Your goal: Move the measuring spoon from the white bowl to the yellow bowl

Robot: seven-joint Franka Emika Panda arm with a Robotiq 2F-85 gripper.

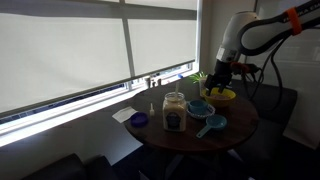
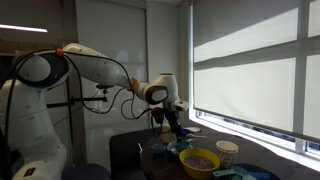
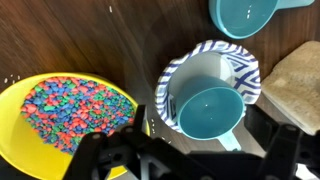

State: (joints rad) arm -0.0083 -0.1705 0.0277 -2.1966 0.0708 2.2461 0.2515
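Note:
My gripper's fingers are above the rim of the spoon's cup and not yet far enough outward, so it is too early to close on the cup, and my gripper should lower about 6 cm and move about 6 cm outward next.
In the wrist view the light-blue measuring spoon lies in the small white bowl, which has a blue-striped rim, with its handle pointing toward me. The yellow bowl, holding colourful beads, sits just left of it. My gripper is open above the white bowl, with a dark finger on each side of the spoon and not touching it. In both exterior views the gripper hovers over the round table near the yellow bowl and the white bowl.
A second teal scoop lies beyond the white bowl. A clear jar with tan contents is at its right. The jar, a purple lid, a small bottle and a plant stand on the dark table.

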